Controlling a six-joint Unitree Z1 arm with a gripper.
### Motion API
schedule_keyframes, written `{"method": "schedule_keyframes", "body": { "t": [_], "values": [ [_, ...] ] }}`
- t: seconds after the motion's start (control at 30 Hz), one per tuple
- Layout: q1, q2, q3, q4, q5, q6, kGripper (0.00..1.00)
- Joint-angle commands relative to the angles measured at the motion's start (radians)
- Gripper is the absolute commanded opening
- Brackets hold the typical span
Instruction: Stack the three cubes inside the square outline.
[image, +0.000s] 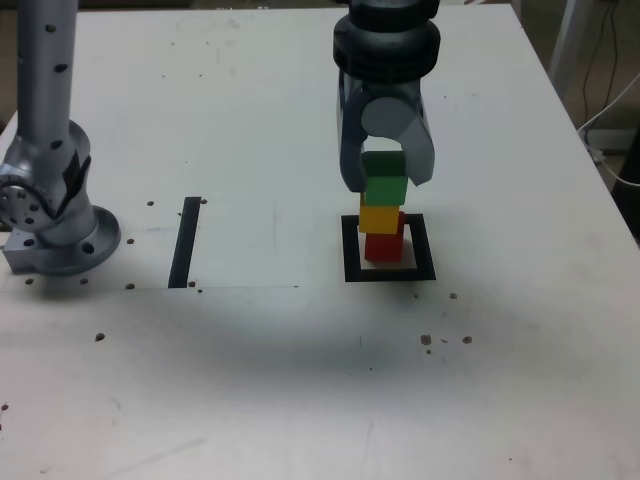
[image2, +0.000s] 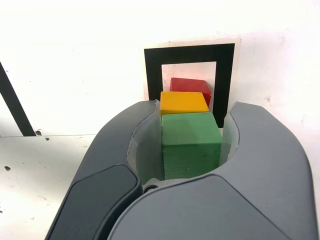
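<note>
In the exterior view the green cube's bottom rests on the yellow cube (image: 380, 217), so the green cube would stand. It is now time for my gripper to open.
Inside the black square outline (image: 350, 250) (image2: 152, 70) stands a stack: the red cube (image: 383, 247) (image2: 192, 85) at the bottom, the yellow cube (image: 380, 217) (image2: 183, 102) on it, and the green cube (image: 385, 185) (image2: 191, 145) on top. My gripper (image: 385, 180) (image2: 192, 150) comes down from above and is shut on the green cube. One jaw lies against each side of it. In the exterior view the green cube's underside rests on the yellow cube. The stack stands upright, slightly staggered.
A straight black strip (image: 186, 242) (image2: 15, 102) lies on the white table at the exterior view's left of the outline. The arm's grey base (image: 50, 215) stands at the far left of that view. Small dark specks dot the table (image: 300, 380).
</note>
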Motion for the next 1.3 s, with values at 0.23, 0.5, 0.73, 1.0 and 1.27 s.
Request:
{"method": "schedule_keyframes", "body": {
  "t": [0.23,0.5,0.73,1.0,1.27],
  "values": [
    [-0.01,-0.016,0.002,0.008,0.019,0.004,0.89],
    [-0.025,-0.041,-0.001,0.025,0.018,-0.007,0.99],
    [-0.047,-0.087,0.008,0.032,0.02,-0.007,0.99],
    [-0.062,-0.187,0.093,0.03,0.021,0.013,0.99],
    [-0.039,-0.319,0.391,-0.113,0.023,0.038,0.99]
  ]
}}
